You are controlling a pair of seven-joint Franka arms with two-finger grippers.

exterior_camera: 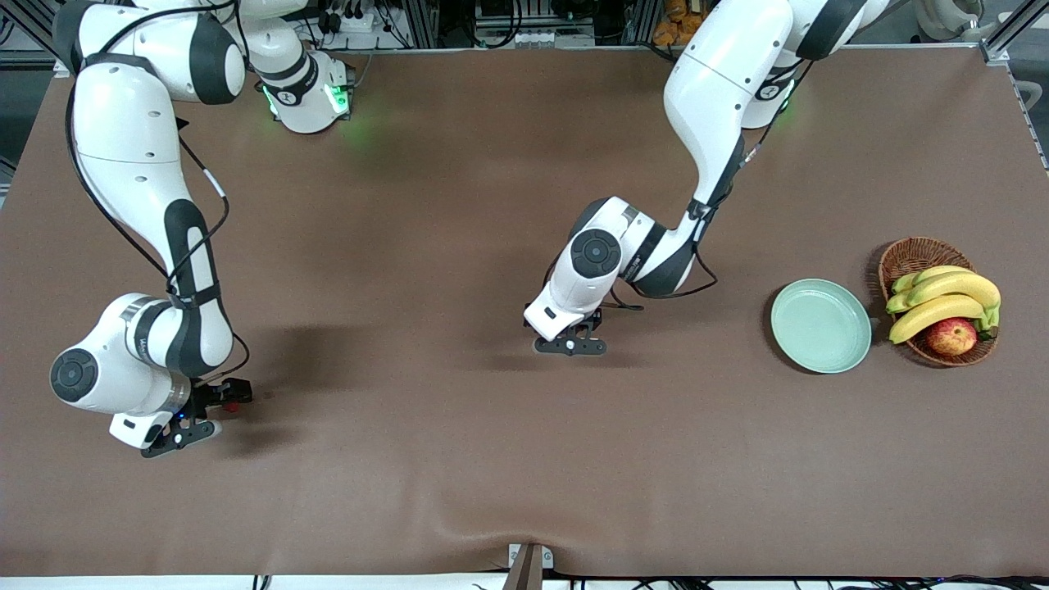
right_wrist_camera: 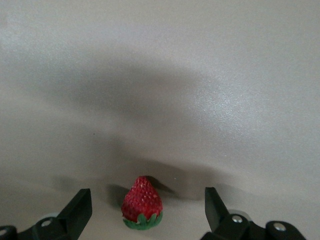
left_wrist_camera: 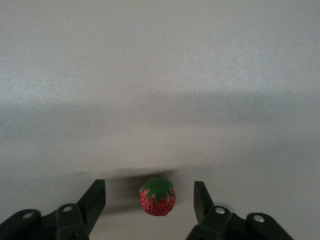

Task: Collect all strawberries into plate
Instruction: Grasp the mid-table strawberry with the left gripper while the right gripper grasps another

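Observation:
The strawberry [exterior_camera: 232, 406] [right_wrist_camera: 142, 200] sits low between the right gripper's fingers, beside both of them, so the right gripper should close on it now.
One strawberry [left_wrist_camera: 157, 196] lies on the brown table between the fingers of my left gripper [left_wrist_camera: 149, 195], which stands open with a gap on each side of the berry. In the front view that gripper [exterior_camera: 571, 340] is low over the middle of the table and hides its berry. A second strawberry [right_wrist_camera: 142, 204] lies between the wide-open fingers of my right gripper [right_wrist_camera: 147, 200]. It shows as a red spot [exterior_camera: 233, 403] beside that gripper [exterior_camera: 205, 414] toward the right arm's end. The pale green plate [exterior_camera: 821, 325] sits with nothing on it toward the left arm's end.
A wicker basket [exterior_camera: 934, 299] with bananas [exterior_camera: 942, 299] and an apple [exterior_camera: 951, 336] stands beside the plate, closer to the table's end. The brown cloth has a crease near the front edge [exterior_camera: 524, 524].

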